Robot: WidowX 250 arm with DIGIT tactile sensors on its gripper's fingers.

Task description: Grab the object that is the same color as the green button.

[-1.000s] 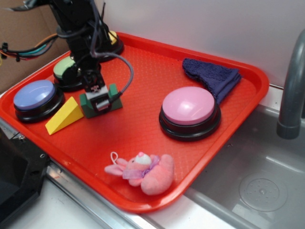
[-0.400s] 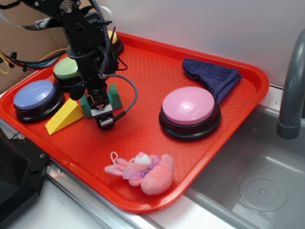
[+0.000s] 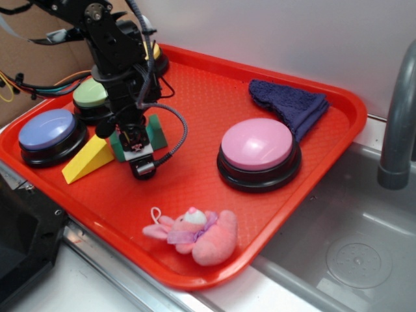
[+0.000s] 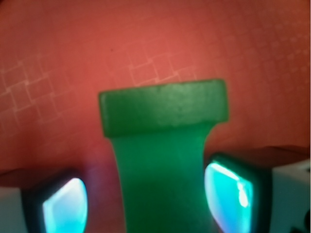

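Observation:
The gripper should close on the green block now, as the robot's fingers are beside both sides of the green block's narrow body (image 4: 160,179).
The object is a small dark green block (image 3: 156,132) with a notch, standing on the red tray (image 3: 195,84) beside a yellow wedge. My gripper (image 3: 135,142) is down over it and hides its middle. In the wrist view the green block (image 4: 163,111) stands between my fingers. The left pad (image 4: 63,204) is a gap away from it and the right pad (image 4: 228,194) is close beside it. My gripper (image 4: 146,201) is open around the block. The green button (image 3: 91,94) sits behind the arm at the tray's left.
A yellow wedge (image 3: 88,159) lies just left of the block. A blue-purple button (image 3: 47,130), a yellow button (image 3: 154,52), a pink button (image 3: 258,146), a dark blue cloth (image 3: 289,101) and a pink plush (image 3: 195,234) share the tray. A sink (image 3: 351,240) and faucet (image 3: 396,130) are at the right.
My gripper has come straight down around the green block. The block has not turned. Little has moved in the last half second.

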